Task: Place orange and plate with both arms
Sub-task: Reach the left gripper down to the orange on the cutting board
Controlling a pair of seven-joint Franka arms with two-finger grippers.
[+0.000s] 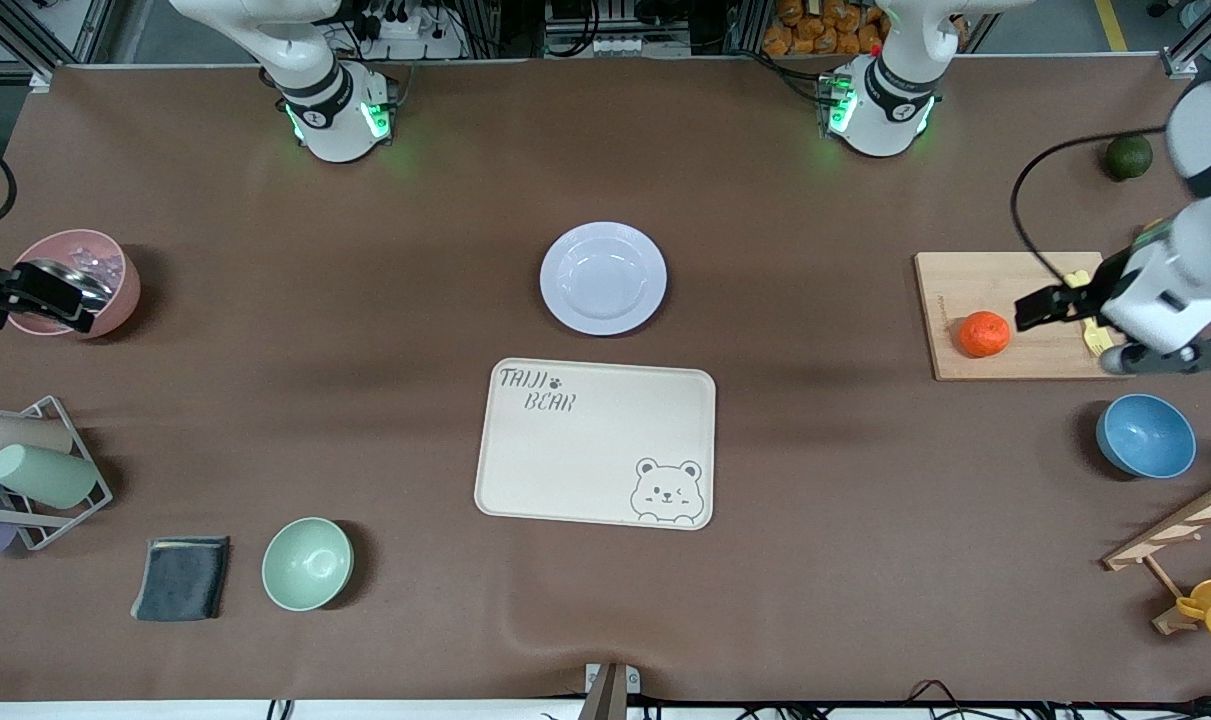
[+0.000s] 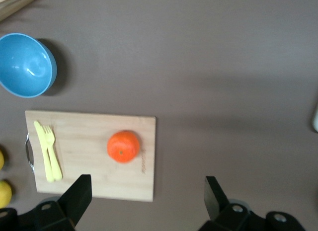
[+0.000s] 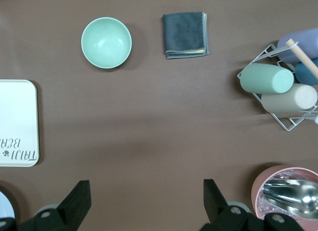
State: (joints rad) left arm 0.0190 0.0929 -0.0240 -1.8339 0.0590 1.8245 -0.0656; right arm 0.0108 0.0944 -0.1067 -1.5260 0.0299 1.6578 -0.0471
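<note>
My left gripper grips the orange by its round body next. Then I place the orange on the plate.
The orange sits on a wooden cutting board toward the left arm's end of the table; it also shows in the left wrist view. My left gripper hangs open and empty in the air over the board, beside the orange and not touching it; in its wrist view the jaws stand wide apart. The lavender-white plate lies at mid table, empty. My right gripper is open and empty, up over the pink bowl at the right arm's end; its wrist view shows bare table between the jaws.
A cream tray lies nearer the front camera than the plate. A yellow fork and knife lie on the board. Around: blue bowl, dark green fruit, lemons, mint bowl, grey cloth, cup rack.
</note>
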